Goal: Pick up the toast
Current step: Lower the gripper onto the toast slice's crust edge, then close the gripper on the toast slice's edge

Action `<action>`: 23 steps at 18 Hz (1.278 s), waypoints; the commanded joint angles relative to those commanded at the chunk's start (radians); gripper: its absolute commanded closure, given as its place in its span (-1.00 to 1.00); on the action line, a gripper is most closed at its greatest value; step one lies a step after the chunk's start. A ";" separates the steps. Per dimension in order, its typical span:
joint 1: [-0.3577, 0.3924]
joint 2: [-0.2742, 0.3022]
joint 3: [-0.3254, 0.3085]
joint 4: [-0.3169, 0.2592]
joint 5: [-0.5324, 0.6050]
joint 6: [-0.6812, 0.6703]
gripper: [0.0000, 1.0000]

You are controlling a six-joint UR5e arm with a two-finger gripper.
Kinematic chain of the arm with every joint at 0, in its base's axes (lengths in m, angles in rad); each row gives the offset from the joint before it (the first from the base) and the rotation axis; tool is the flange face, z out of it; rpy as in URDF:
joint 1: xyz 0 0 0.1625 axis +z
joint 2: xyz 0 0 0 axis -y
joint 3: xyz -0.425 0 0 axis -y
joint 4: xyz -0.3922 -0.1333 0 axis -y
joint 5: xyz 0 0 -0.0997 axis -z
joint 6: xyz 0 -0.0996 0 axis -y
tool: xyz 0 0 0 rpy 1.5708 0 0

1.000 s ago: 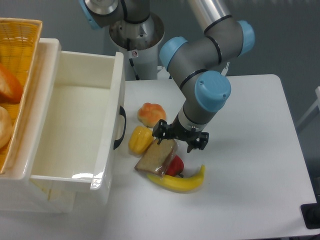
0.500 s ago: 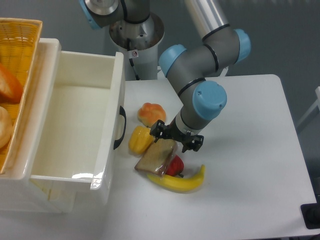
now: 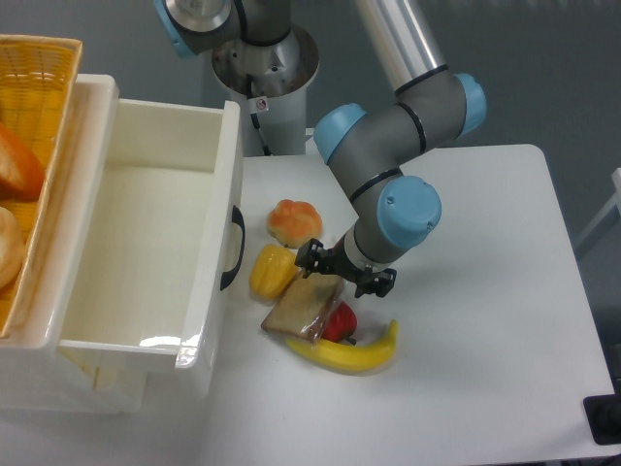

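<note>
Next, the gripper grabs the toast by its end farthest from the banana, to lift the toast from beside the red pepper.
The toast is a flat brown slice lying tilted on the white table, its lower right edge resting on a red pepper. My gripper hangs just over the slice's upper end. Its fingers are spread open, one black fingertip on the left near the yellow pepper and the other on the right. Nothing is held between them. The arm's blue-capped wrist hides the space directly above the gripper.
A round orange-brown bun lies behind the yellow pepper. A yellow banana curves in front of the toast and red pepper. A large white bin with a black handle stands to the left, and a wicker basket sits beyond it.
The gripper has shifted a little to the left and slightly lower over the toast's upper end. The toast and the other food have not moved.
</note>
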 joint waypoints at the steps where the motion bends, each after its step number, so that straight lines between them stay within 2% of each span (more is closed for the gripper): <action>1: 0.000 -0.006 0.005 0.000 0.000 0.000 -1.00; 13: -0.002 -0.025 0.003 0.000 0.000 0.038 -1.00; 21: -0.003 -0.020 0.000 -0.002 0.002 0.037 -0.44; 23: -0.003 -0.017 0.000 -0.005 0.002 0.037 -0.40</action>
